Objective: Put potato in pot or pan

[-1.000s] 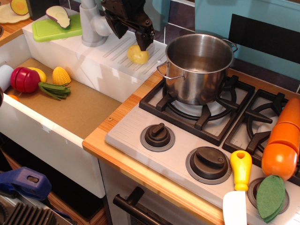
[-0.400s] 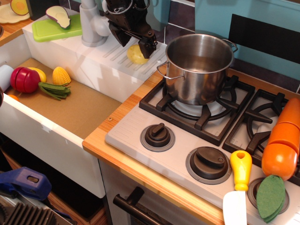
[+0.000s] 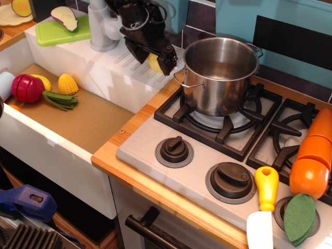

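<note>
The potato (image 3: 153,63) needs to go in the pot. My gripper should next grab the small pale yellow potato by its rounded sides.
The pale yellow potato (image 3: 153,63) lies on the white ridged drainboard (image 3: 116,59) just left of the pot, and only a sliver of it shows between the fingers. My black gripper (image 3: 152,59) has come down over it, with one finger on each side and the jaws still spread. I cannot tell if the fingers touch it. The shiny steel pot (image 3: 220,72) stands upright on the back left burner, right beside the gripper, and looks empty.
A grey faucet (image 3: 101,26) stands behind the gripper. A green board with an eggplant slice (image 3: 65,18) is at the back left. The sink holds corn (image 3: 67,83), a red toy (image 3: 27,88) and greens (image 3: 59,99). An orange carrot (image 3: 314,155) and a yellow-handled knife (image 3: 264,202) lie on the stove's right.
My gripper has moved down and slightly right, from above the potato to straddling it. The potato and pot have not moved.
</note>
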### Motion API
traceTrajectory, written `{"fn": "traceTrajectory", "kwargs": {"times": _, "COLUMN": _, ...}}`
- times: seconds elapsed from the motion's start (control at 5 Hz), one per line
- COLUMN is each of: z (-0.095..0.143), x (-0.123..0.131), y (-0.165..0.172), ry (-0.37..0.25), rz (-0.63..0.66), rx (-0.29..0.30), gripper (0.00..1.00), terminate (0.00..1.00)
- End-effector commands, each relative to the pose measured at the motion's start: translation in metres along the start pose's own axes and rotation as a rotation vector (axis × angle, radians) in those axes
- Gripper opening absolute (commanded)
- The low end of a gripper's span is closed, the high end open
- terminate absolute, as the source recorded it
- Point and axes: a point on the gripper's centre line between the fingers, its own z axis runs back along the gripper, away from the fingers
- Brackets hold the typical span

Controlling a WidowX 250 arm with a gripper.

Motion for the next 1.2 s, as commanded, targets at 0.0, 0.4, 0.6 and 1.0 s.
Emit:
{"fn": "traceTrajectory", "kwargs": {"times": 0.0, "z": 0.006, "x": 0.010, "y": 0.009, "ry": -0.045, "rz": 0.008, "rx": 0.009, "gripper": 1.00, "terminate": 0.00}}
{"fn": "traceTrajectory", "kwargs": {"times": 0.4, "z": 0.000, "x": 0.016, "y": 0.005, "ry": -0.083, "rz": 0.006, "rx": 0.000, "gripper": 1.00, "terminate": 0.00}}
{"fn": "traceTrajectory", "kwargs": {"times": 0.6, "z": -0.003, "x": 0.022, "y": 0.005, "ry": -0.087, "rz": 0.004, "rx": 0.005, "gripper": 1.00, "terminate": 0.00}}
{"fn": "traceTrajectory", "kwargs": {"times": 1.0, "z": 0.020, "x": 0.026, "y": -0.005, "ry": -0.046, "rz": 0.044, "rx": 0.057, "gripper": 0.00, "terminate": 0.00}}
